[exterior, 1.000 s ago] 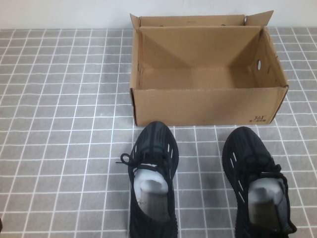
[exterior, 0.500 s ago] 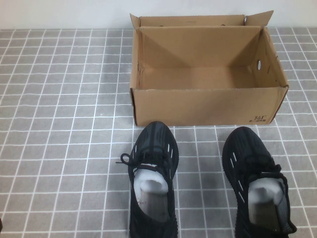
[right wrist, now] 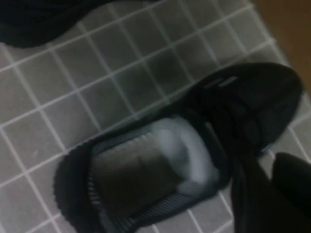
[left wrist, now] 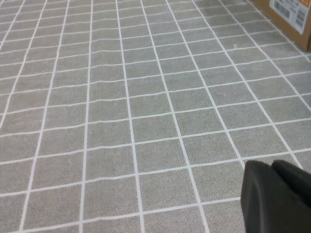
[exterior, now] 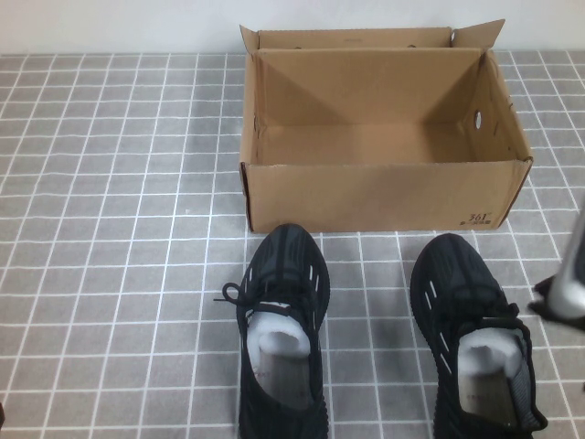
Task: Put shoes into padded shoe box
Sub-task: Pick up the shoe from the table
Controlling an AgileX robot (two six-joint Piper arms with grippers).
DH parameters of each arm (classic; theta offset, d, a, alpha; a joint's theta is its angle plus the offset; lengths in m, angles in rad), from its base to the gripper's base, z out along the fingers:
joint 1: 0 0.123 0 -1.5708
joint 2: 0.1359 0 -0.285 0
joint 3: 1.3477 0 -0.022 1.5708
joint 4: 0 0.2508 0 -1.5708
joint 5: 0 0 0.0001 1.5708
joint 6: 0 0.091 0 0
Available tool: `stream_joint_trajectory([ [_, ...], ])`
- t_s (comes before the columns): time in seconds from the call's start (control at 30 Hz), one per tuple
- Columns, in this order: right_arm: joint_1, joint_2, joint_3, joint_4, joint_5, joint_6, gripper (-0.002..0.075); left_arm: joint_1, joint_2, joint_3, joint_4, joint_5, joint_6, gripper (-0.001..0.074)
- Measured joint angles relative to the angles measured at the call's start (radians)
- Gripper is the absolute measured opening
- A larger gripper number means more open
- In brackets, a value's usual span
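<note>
The black shoe (exterior: 471, 343) is long from toe to heel, so the right gripper next needs to grab it by the laced tongue near its middle (exterior: 488, 320).
The brown shoe box (exterior: 379, 197) stands open and empty at the back centre. Two black shoes sit in front of it with their toes toward it: the left shoe (exterior: 281, 329) and the right shoe (exterior: 471, 338), both with white paper stuffing. My right arm (exterior: 565, 279) shows at the right edge beside the right shoe. My right gripper (right wrist: 269, 194) hovers over that shoe (right wrist: 160, 160), fingers together and empty. My left gripper (left wrist: 274, 194) is shut and empty over bare tiles, out of the high view.
The table is a grey tiled mat with white lines (exterior: 110, 229). A corner of the box with a label (left wrist: 291, 14) shows in the left wrist view. The other shoe (right wrist: 39, 19) shows in the right wrist view.
My right arm has come into the high view at the right edge, beside the right shoe. The shoes and the box have not moved.
</note>
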Motion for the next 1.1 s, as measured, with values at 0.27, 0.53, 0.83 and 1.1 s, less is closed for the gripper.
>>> stream_joint_trajectory([
  [0.27,0.078,0.088,-0.002,-0.03,0.001,0.0,0.0376,0.0,0.0,0.0,0.0,0.0,0.0,-0.0003],
  [0.53,0.078,0.19,-0.002,-0.063,-0.046,0.0,0.0395,0.0,0.0,0.0,0.0,0.0,0.0,-0.0003],
  [0.83,0.078,0.308,-0.002,-0.085,-0.11,0.003,0.0375,0.0,0.0,0.0,0.0,0.0,0.0,-0.0004],
  [1.1,0.078,0.318,-0.002,-0.162,-0.131,0.092,0.0025,0.0,0.0,0.0,0.0,0.0,0.0,-0.0003],
])
